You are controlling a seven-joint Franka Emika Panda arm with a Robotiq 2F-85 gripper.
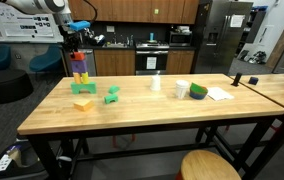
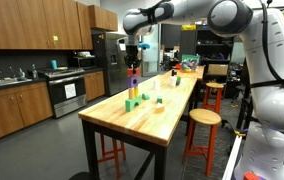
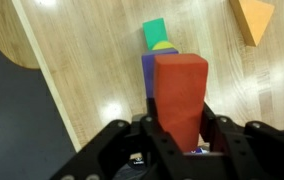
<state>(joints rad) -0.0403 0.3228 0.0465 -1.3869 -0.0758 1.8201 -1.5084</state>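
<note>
My gripper's fingers are above the spot where the red block's bottom meets the purple block's top. The red block would rest there if I opened now, so I need to open my gripper.
In the wrist view my gripper [image 3: 180, 128] is shut on a tall red block [image 3: 180, 90], one finger on each side of it. Right below the red block I see the top of a stack: a purple block [image 3: 148, 68], a yellow piece [image 3: 163, 46] and a green block [image 3: 155, 30]. In both exterior views the gripper [image 1: 77, 44] [image 2: 133, 52] hangs over the multicoloured block stack [image 1: 80, 72] [image 2: 132, 82] near one end of the wooden table [image 1: 142, 112]. Whether the red block touches the stack is unclear.
Two green blocks [image 1: 112, 95] lie by the stack; an orange wedge [image 3: 254, 18] shows in the wrist view. A white cup [image 1: 156, 83], a stack of green and blue bowls and paper [image 1: 219, 94] lie further along. A round stool [image 1: 210, 166] stands by the table.
</note>
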